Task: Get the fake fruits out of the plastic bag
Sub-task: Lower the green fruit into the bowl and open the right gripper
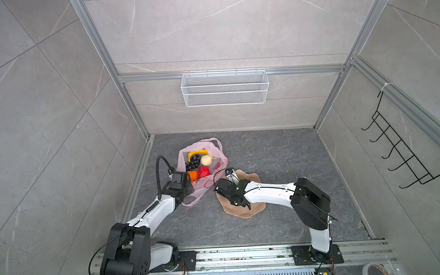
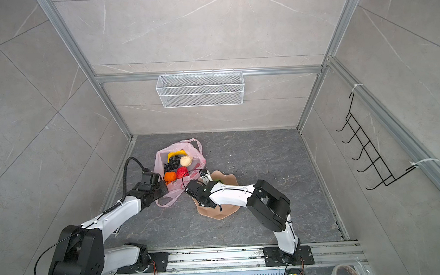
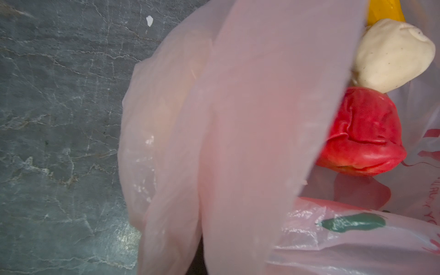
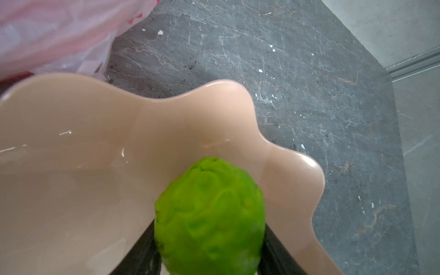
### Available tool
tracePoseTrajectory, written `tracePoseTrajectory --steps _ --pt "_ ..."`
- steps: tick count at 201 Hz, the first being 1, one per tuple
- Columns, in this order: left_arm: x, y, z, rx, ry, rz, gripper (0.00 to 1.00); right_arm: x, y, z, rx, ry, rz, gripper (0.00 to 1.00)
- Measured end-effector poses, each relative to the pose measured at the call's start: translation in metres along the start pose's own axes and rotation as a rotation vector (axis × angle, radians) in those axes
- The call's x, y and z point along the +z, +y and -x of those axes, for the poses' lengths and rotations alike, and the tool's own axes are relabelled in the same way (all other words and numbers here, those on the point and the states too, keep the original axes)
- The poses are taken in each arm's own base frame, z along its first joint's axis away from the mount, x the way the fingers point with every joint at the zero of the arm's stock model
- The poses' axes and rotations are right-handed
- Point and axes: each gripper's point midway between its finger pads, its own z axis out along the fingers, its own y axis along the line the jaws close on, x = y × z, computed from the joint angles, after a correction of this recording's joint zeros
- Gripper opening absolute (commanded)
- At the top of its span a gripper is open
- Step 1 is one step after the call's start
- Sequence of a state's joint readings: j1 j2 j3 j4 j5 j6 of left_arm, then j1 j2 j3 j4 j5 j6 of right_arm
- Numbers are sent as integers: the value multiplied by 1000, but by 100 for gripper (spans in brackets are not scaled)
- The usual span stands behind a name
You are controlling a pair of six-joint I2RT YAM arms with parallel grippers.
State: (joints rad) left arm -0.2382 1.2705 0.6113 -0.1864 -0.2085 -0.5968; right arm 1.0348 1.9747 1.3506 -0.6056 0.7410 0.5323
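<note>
The green fruit (image 4: 210,214) sits within the peach plate's scalloped rim (image 4: 224,84) and would settle inside if released, so my right gripper needs to open.
The pale-pink plastic bag (image 1: 216,166) (image 2: 161,159) lies open at the left of the grey floor. In it show a yellow banana (image 1: 198,152), dark grapes (image 1: 193,162), a cream lumpy fruit (image 1: 206,159) (image 3: 392,54), a red apple (image 1: 204,172) (image 3: 364,133) and an orange (image 1: 193,175). My left gripper (image 1: 189,186) is at the bag's near edge, shut on its film, which covers the jaws in the left wrist view. My right gripper (image 4: 209,238) is shut on the bumpy green fruit (image 4: 209,214) (image 2: 217,180) just above the peach scalloped plate (image 4: 71,107) (image 1: 252,209).
A white wire basket (image 1: 224,88) hangs on the back wall and a black hook rack (image 1: 398,148) on the right wall. Aluminium frame rails border the floor. A roll of tape (image 1: 375,270) sits at the front right corner.
</note>
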Motion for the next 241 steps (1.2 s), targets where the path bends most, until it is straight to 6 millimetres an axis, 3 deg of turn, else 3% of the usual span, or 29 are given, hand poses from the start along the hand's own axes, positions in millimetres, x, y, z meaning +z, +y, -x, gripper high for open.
tracePoseTrajectory --steps 35,164,209,241 --pt "0 0 0 0 0 0 0 -4 5 -1 -11 -5 9 65" --pt "-1 0 1 -1 -5 1 0 -6 20 -3 -2 14 82 75" --pt "-3 0 2 -3 -13 -3 0 -7 20 -4 -18 22 86 82" --pt "-3 1 1 -2 -11 -2 0 -20 18 8 -15 12 119 82"
